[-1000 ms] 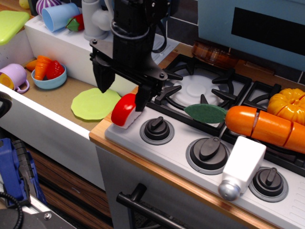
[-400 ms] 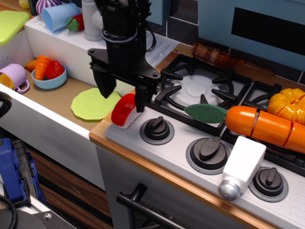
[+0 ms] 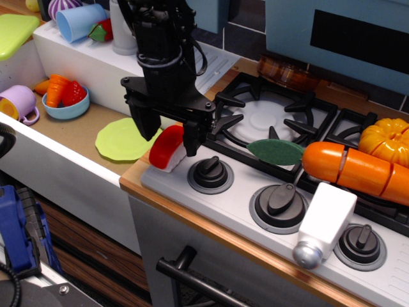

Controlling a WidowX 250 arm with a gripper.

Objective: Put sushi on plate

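The sushi will go on the yellow-green plate [image 3: 118, 141], so my gripper will next grab it by its red top and white rice block [image 3: 169, 149].
The sushi [image 3: 166, 149], a glossy red top on a white rice block, lies tilted at the stove's front left corner, just left of the first knob. My gripper [image 3: 170, 135] hangs straight over it, open. Its black fingers straddle the sushi: the left finger [image 3: 148, 126] is just behind its left end and the right finger [image 3: 193, 137] is against its right end. The light yellow-green plate [image 3: 118, 141] lies flat on the brown bottom of the sink to the left of the sushi, partly hidden by my left finger.
A light blue bowl [image 3: 66, 105] with toy food and a purple mug [image 3: 19, 102] sit left of the plate. On the stove are a green leaf-shaped piece [image 3: 276, 151], a big orange carrot toy [image 3: 358, 169], a yellow pumpkin [image 3: 390, 139] and a white shaker [image 3: 324, 224].
My gripper has come down around the sushi and its left finger has moved closer to it. The sushi and plate have not moved.
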